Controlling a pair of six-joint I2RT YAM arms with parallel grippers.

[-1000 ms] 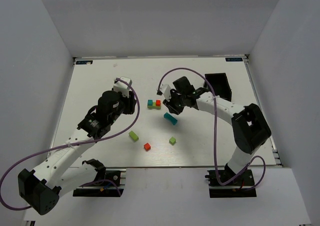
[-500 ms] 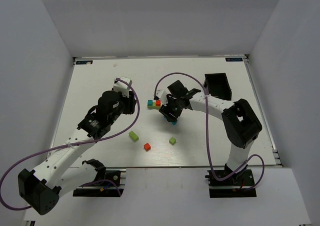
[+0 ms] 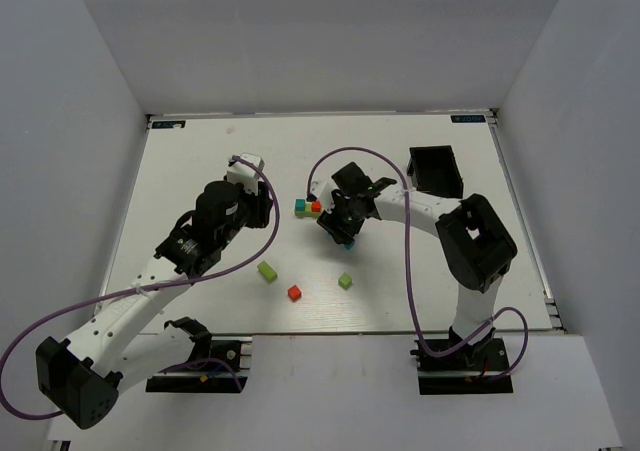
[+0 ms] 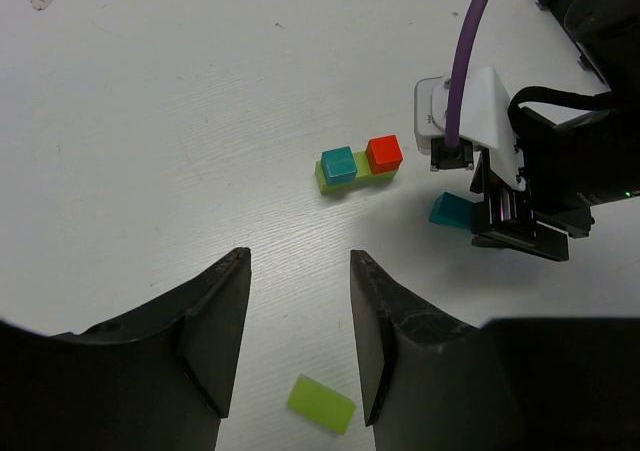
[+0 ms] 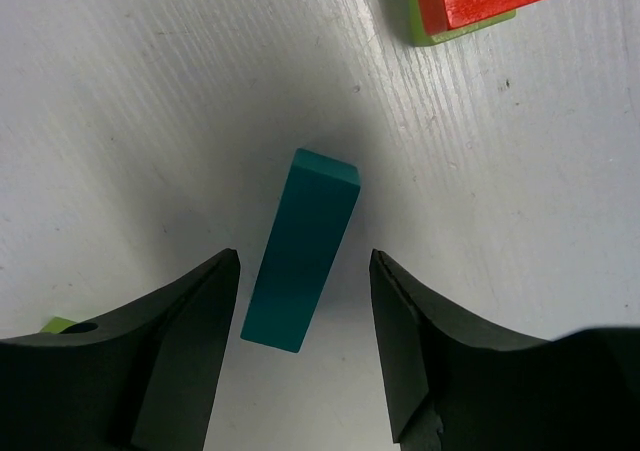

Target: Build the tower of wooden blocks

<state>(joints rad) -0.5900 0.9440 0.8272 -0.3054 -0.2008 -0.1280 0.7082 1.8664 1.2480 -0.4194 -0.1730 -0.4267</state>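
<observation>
The fingers of my right gripper reach down on either side of the teal bar. My right gripper needs to close on the bar, as it would hold the bar now.
A lime base piece [image 4: 357,177] carries a teal cube [image 4: 339,164] and a red cube [image 4: 384,153] side by side; the group shows mid-table in the top view [image 3: 308,207]. The teal bar [image 5: 302,249] lies flat on the table. My right gripper [image 5: 303,261] is open and low over it, one finger on each side, with gaps on both sides. In the top view the right gripper [image 3: 340,229] hides most of the bar. My left gripper [image 4: 299,261] is open and empty, left of the group, above a loose lime block [image 4: 321,404].
Loose on the near table are a lime block [image 3: 267,270], a red cube [image 3: 294,292] and a small lime cube [image 3: 345,281]. A black open-topped box [image 3: 437,171] stands at the back right. White walls enclose the table.
My right gripper has moved down and to the left over the teal bar and now straddles it. The left arm and the blocks have not moved.
</observation>
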